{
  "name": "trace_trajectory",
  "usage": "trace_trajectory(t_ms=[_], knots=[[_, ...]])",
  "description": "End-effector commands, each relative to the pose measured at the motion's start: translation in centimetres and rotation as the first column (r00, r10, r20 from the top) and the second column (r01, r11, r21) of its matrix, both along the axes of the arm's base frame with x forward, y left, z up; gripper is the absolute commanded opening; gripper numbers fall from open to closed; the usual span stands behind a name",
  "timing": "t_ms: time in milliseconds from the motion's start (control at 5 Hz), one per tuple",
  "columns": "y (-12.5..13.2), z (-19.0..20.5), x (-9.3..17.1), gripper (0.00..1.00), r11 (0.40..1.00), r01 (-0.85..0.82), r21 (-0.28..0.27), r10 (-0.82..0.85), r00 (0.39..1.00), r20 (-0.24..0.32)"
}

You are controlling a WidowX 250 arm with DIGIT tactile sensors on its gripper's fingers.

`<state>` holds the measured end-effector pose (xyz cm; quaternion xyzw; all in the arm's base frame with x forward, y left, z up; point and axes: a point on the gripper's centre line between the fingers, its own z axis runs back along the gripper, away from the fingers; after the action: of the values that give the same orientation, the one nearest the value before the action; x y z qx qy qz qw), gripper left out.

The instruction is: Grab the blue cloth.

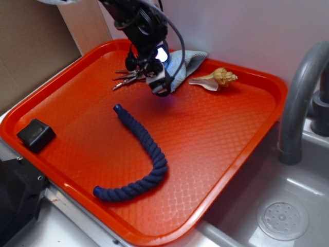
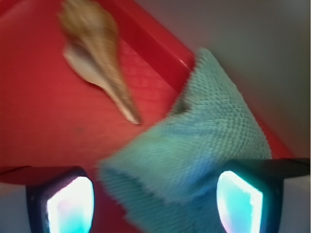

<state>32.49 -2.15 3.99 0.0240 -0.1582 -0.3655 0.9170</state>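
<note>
I will next take hold of the cloth with my gripper by its crumpled middle, so that I can lift it up off the red tray.
The blue cloth is a pale grey-blue nubby rag lying crumpled against the far rim of the red tray. In the wrist view the blue cloth fills the lower middle, its near end lying between my fingers. My gripper hangs over the cloth's left end, partly hiding it. The gripper is open, its two glowing pads wide apart on either side of the cloth, not pressing it.
A tan conch shell lies just right of the cloth. A key bunch sits left of the gripper. A long navy rope curves across the tray's middle; a black block is at its left. A sink and faucet stand right.
</note>
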Motion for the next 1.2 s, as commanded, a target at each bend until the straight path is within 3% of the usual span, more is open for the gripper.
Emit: trace_trajectory(t_ms=[0, 200, 400, 600, 1000], knots=[[0.0, -0.1, 2.5, 1.00, 0.999, -0.036, 0.035, 0.034, 0.999, 0.031], [1.3, -0.8, 3.7, 1.00, 0.996, -0.079, 0.046, 0.078, 0.997, 0.012], [2.2, -0.5, 4.1, 0.65, 0.992, -0.123, 0.008, 0.123, 0.992, 0.007], [2.4, -0.2, 3.5, 0.00, 0.991, -0.133, -0.010, 0.133, 0.991, -0.003], [3.0, -0.8, 1.3, 0.00, 0.988, -0.147, -0.050, 0.143, 0.987, -0.078]])
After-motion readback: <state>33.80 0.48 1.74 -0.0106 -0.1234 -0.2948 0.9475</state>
